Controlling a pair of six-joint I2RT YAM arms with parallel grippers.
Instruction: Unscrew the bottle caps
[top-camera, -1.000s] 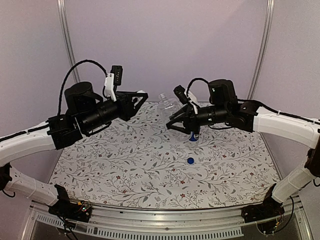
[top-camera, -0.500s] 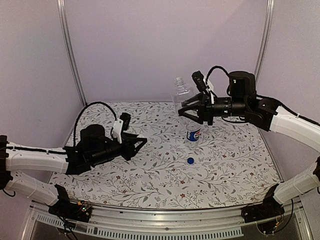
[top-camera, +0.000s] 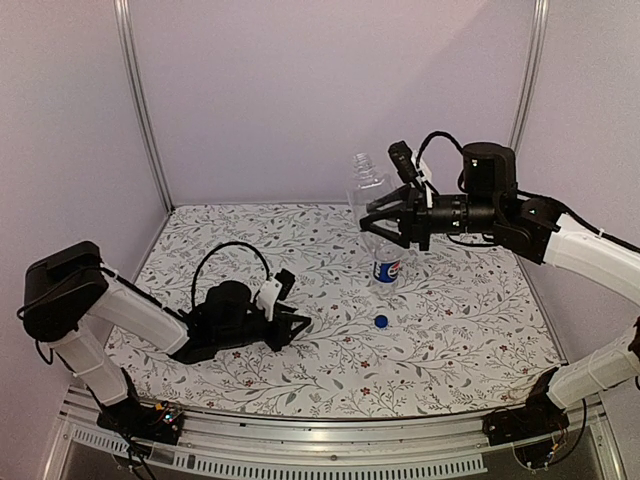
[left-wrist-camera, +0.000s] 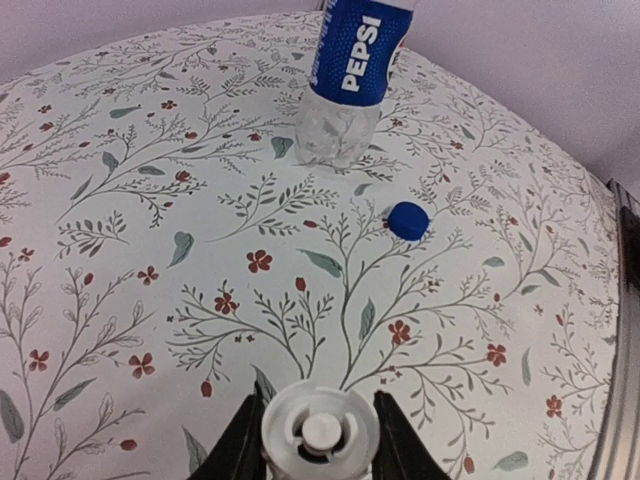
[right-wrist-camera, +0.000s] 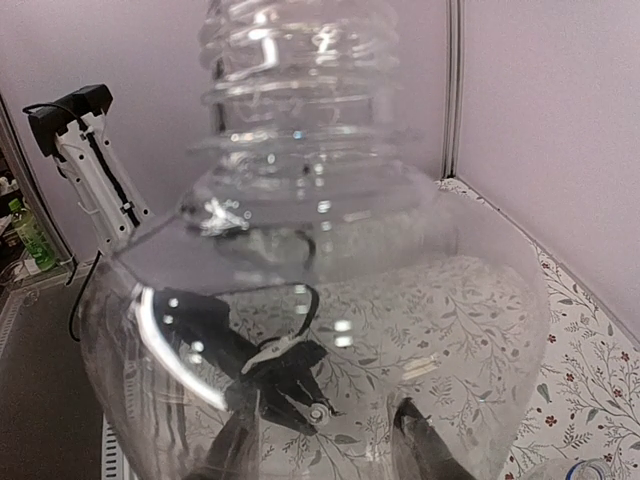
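My left gripper should hold the white cap (left-wrist-camera: 320, 432) while it lowers about 6 cm and moves about 3 cm outward, until the cap is on the flat, open cloth, then release it: it's too early to open now, as opening in the air would drop it.
My right gripper (top-camera: 378, 222) is shut on the plain clear bottle (top-camera: 367, 185) and holds it upright in the air, its neck open. That bottle fills the right wrist view (right-wrist-camera: 320, 250), between my fingers (right-wrist-camera: 236, 448). My left gripper (top-camera: 302, 325) is low over the table at front left, shut on the white cap (left-wrist-camera: 320, 432). The Pepsi bottle (top-camera: 387, 266) stands on the table under my right gripper and also shows in the left wrist view (left-wrist-camera: 352, 75). The blue cap (top-camera: 381, 321) lies on the cloth in front of it, loose in the left wrist view (left-wrist-camera: 408, 219) too.
A floral cloth (top-camera: 450, 330) covers the table. Purple walls and metal posts (top-camera: 140, 110) close off the back and sides. The table's metal front rail (top-camera: 330, 445) runs along the near edge.
My left arm has swung down from beside the raised bottle to the table at front left, with the white cap in its jaws. My right gripper has lifted the plain bottle higher and upright.
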